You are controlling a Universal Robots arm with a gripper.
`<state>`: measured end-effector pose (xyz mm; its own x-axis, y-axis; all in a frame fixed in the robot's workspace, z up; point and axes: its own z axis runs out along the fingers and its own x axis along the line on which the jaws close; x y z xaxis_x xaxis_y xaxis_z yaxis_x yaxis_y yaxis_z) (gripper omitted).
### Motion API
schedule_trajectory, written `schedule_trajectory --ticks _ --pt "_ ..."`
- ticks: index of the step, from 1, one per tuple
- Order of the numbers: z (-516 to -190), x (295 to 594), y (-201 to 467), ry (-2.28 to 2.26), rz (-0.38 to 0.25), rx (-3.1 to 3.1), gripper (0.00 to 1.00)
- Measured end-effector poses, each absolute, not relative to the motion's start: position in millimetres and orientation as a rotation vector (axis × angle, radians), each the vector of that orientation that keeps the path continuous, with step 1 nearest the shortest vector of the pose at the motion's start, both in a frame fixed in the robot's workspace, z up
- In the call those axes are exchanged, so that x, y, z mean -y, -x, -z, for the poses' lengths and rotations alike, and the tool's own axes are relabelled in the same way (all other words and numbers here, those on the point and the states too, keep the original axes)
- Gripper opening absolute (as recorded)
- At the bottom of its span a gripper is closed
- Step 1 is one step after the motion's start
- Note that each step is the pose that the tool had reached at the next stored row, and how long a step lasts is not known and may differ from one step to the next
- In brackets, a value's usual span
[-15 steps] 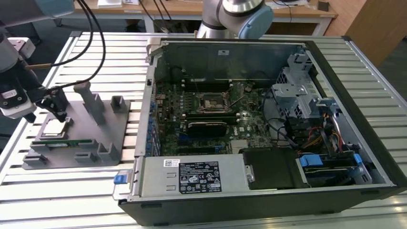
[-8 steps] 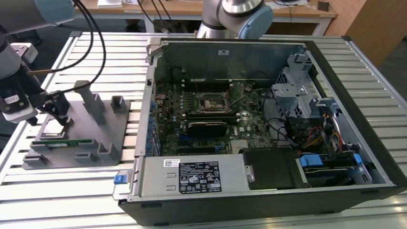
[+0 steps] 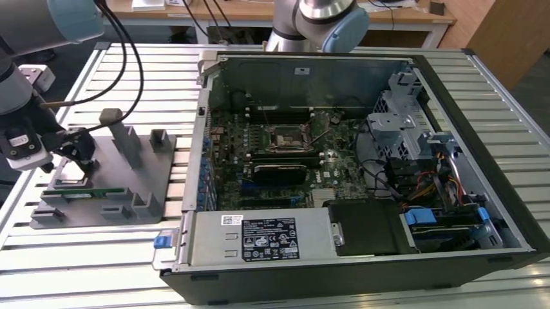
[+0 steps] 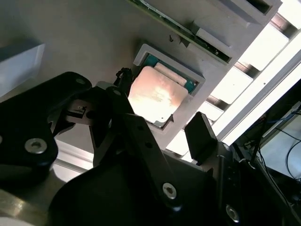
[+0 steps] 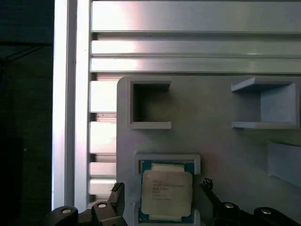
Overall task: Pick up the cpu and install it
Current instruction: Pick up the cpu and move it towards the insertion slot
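My gripper is going to grab the cpu next by the middles of its side edges. Gaps leave room for my fingers there, while the pocket's sides wrap around the cpu's corners.
The cpu (image 5: 166,192) is a small square chip with a silvery top. It lies flat in a raised pocket of the grey plastic fixture (image 5: 211,141). In the second wrist view the cpu (image 4: 157,96) sits between my black fingers (image 4: 200,132). My gripper (image 5: 162,189) is open, one fingertip on each side of the pocket and apart from the chip. In the exterior view my gripper (image 3: 77,153) hangs low over the fixture (image 3: 112,193) at that view's left. The black motherboard socket (image 3: 286,136) sits inside the open computer case (image 3: 344,71).
A thin green memory stick (image 3: 82,191) lies on the fixture just beside the cpu pocket. Grey posts (image 3: 120,138) rise from the fixture close to my gripper. The slatted aluminium table (image 3: 94,257) carries both fixture and case. Black cables (image 3: 129,58) hang from the arm.
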<state>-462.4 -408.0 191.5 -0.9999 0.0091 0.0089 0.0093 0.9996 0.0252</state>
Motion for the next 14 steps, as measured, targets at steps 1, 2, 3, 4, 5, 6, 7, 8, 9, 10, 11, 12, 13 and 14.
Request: schedule_trajectory --ticks 1,2,3,4,5,6,7,8,9,10,11,12,13,14 --pt "-190.4 408.0 462.5 0.015 0.039 3.132 0.72" --pt "-189.5 407.9 462.5 0.015 0.039 3.132 0.72" --pt "-188.6 407.9 462.5 0.015 0.039 3.132 0.72" --pt "-187.7 407.9 462.5 0.015 0.039 3.133 0.72" --pt "-186.8 407.9 462.5 0.015 0.039 3.133 0.7" --pt "-186.0 407.9 462.5 0.015 0.039 3.132 0.7" --pt "-185.3 407.9 462.5 0.015 0.039 3.132 0.64" --pt "-184.8 408.0 462.5 0.015 0.039 3.132 0.64" --pt "-184.7 408.0 462.6 0.015 0.039 3.132 0.64" --pt "-184.6 408.0 462.6 0.015 0.039 3.132 0.64" --pt "-184.6 407.9 462.5 0.015 0.039 3.132 0.64" --pt "-184.5 407.9 462.5 0.015 0.039 3.132 0.64" --pt "-184.4 407.9 462.5 0.015 0.039 3.133 0.64" --pt "-184.5 407.9 462.5 0.015 0.04 3.133 0.64"
